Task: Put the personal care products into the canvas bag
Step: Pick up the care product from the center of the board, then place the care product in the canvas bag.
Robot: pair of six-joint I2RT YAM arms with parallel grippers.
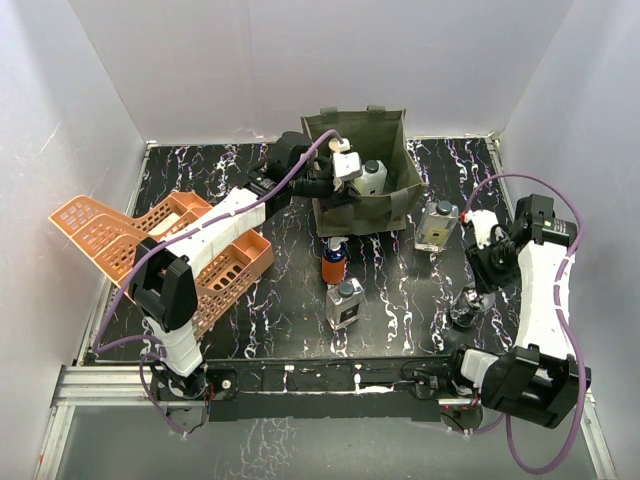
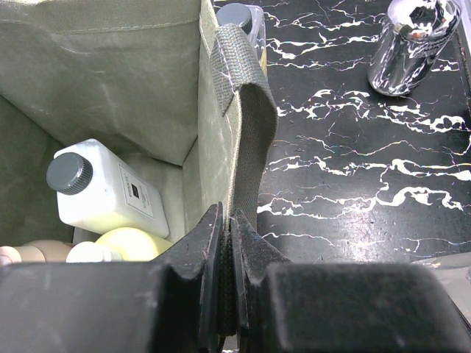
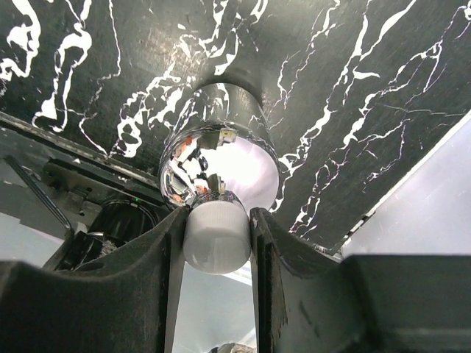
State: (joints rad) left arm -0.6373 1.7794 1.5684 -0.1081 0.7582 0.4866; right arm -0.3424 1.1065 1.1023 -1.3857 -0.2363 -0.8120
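Observation:
I can lift my right gripper now and the shiny round bottle would come up, because both fingers grip its white cap [image 1: 485, 288] [image 3: 217, 237].
The olive canvas bag [image 1: 385, 205] stands at the back middle. My left gripper [image 1: 320, 187] is shut on its strap handle [image 2: 246, 140] at the near left rim, the webbing pinched between the fingertips [image 2: 228, 224]. Inside the bag lie a white bottle with a grey cap [image 2: 110, 195], a yellow-green bottle [image 2: 136, 244] and a tan one [image 2: 37, 252]. My right gripper [image 1: 472, 297] is shut on the white cap [image 3: 217, 237] of a shiny dark round bottle [image 3: 221, 147] standing on the table. An orange bottle with a blue top [image 1: 334, 262], a square clear bottle [image 1: 345, 304] and a clear bottle with a black cap [image 1: 437, 224] stand in front of the bag.
One orange lattice basket [image 1: 150, 245] lies at the left under my left arm. White walls close in the black marbled table [image 1: 400, 300] on three sides. The right table edge runs close to the round bottle.

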